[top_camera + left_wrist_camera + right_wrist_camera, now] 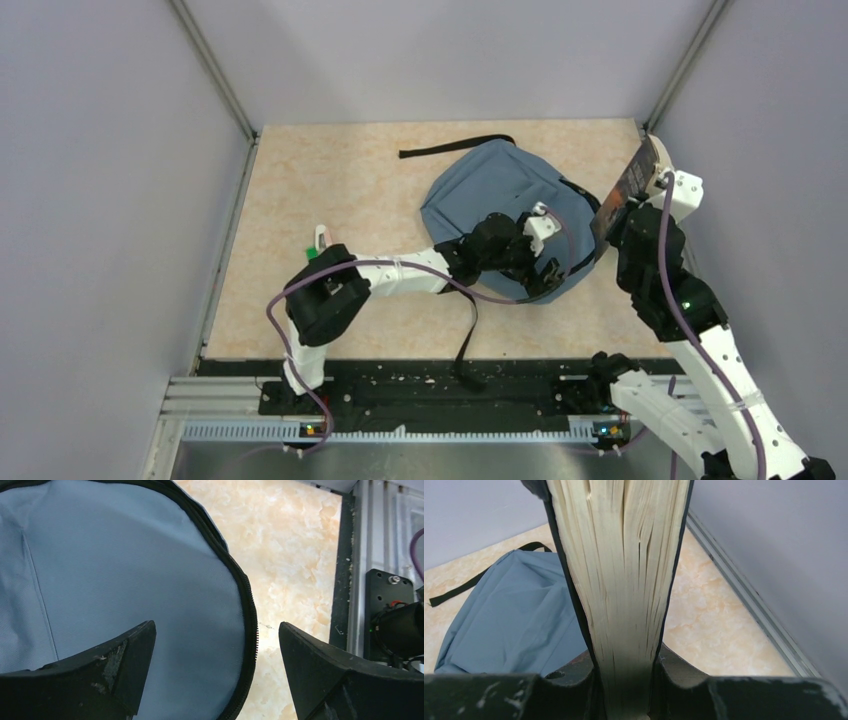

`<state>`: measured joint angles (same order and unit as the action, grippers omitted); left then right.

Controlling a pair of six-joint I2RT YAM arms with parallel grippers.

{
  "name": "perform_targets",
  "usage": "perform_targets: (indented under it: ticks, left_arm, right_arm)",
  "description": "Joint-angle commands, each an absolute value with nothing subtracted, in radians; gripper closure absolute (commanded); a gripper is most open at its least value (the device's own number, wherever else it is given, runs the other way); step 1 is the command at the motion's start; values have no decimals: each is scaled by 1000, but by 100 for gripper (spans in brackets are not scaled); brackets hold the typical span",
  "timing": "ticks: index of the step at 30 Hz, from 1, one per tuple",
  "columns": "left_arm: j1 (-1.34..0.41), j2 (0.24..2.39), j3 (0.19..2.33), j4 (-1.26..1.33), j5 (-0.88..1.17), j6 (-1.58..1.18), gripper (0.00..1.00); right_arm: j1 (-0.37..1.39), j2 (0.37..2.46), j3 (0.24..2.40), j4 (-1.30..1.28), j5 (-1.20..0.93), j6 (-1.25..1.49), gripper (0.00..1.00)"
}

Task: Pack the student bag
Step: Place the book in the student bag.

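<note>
I will next grab the bag's upper flap by its zip edge (pixel 578 268) with my left gripper, so the bag's opening stays free to take the book (pixel 630 185).
The student bag (pixel 490 185) lies flat at the back middle of the table, blue-grey with a black zip round its edge (pixel 248 615). My left gripper (pixel 545 270) hovers over the bag's near right edge, open, one finger over the fabric (pixel 125 570) and the other over the table, nothing between them. My right gripper (pixel 612 225) is raised to the right of the bag, shut on a thick dark-covered book (pixel 630 185). The book's cream page edge (pixel 624 580) stands upright between the jaws (pixel 626 680), with the bag (pixel 514 610) below and to its left.
One black strap (pixel 455 145) trails off the bag's far side, another (pixel 468 340) runs toward the near rail. A small green and white object (pixel 318 242) sits by the left arm's elbow. Grey walls close in the table on three sides.
</note>
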<state>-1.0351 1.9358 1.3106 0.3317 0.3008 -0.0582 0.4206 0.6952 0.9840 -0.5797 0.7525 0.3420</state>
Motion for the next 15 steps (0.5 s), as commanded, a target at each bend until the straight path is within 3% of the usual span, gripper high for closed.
perform_targets:
  ticks: [1,8,12,15]
  left_arm:
    - [-1062,1956,1368,287,178,21,3]
    - [-1100,1989,1413,248,-43,75,4]
    - [-1104,1997,1422,268,-168,75,11]
    - [-1108,2006,1433,275,-245,76,23]
  right_arm:
    - [421,663,1034,-480,762,340,100]
    - [420,638,1034,-481,730,342,100]
    - [421,630,1031,-491,722,343,100]
    - [420,623,1031,-501,703,351,100]
